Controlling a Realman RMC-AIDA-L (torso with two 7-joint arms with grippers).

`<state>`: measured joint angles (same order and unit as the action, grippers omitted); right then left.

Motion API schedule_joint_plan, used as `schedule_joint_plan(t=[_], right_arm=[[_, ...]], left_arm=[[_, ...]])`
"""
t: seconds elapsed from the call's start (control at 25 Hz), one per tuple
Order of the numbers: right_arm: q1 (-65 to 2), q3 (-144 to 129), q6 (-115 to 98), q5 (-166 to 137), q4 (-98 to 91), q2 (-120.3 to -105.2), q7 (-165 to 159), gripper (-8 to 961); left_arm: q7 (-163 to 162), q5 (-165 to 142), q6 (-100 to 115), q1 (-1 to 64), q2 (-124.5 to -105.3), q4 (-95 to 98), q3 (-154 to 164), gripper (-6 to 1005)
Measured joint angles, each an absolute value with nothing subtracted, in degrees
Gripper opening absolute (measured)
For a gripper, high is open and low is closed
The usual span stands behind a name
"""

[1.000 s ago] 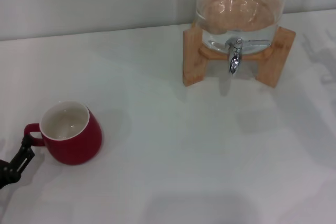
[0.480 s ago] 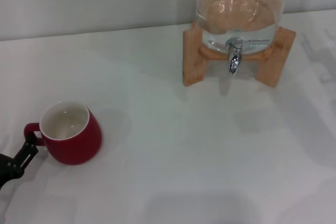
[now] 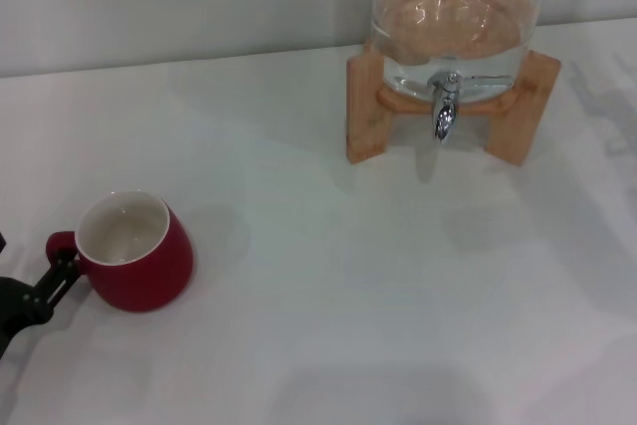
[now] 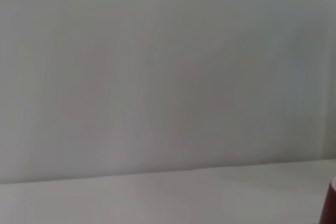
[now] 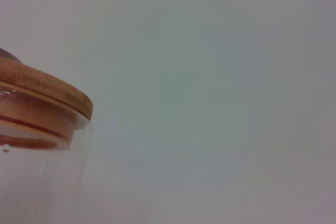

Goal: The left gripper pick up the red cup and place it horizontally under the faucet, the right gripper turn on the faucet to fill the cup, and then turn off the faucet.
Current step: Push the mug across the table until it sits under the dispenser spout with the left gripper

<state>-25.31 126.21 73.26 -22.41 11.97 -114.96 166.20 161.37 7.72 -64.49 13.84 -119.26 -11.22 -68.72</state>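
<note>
My left gripper's fingers beside the red cup's loop handle (image 3: 60,242) would hold it now.
The red cup (image 3: 134,254) stands upright on the white table at the front left, with its white inside showing and its loop handle (image 3: 58,243) pointing left. My left gripper (image 3: 40,264) comes in from the lower left edge, open. One black finger (image 3: 62,270) reaches just under the handle, and a dark sliver of the other shows at the frame's edge. A sliver of the red cup (image 4: 332,205) shows in the left wrist view. The chrome faucet (image 3: 444,108) hangs at the front of the glass dispenser (image 3: 453,17), far right of the cup. My right gripper is out of view.
The dispenser rests on a wooden stand (image 3: 364,111) at the back right, near the wall. Its wooden lid (image 5: 47,92) fills the right wrist view's edge. White table (image 3: 328,276) stretches between cup and stand.
My left gripper has slid up and rightward toward the cup's handle. Its finger now lies right under the handle. The cup and the faucet have not moved.
</note>
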Motion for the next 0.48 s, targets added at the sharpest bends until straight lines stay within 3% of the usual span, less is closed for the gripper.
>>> schedule_joint_plan(t=[0.48], right_arm=[[-25.3, 126.2, 73.2, -22.4, 12.6, -114.96, 166.2, 616]], left_arm=[[161.7, 7.7, -62.6, 15.5, -119.18, -11.3, -68.8, 890]])
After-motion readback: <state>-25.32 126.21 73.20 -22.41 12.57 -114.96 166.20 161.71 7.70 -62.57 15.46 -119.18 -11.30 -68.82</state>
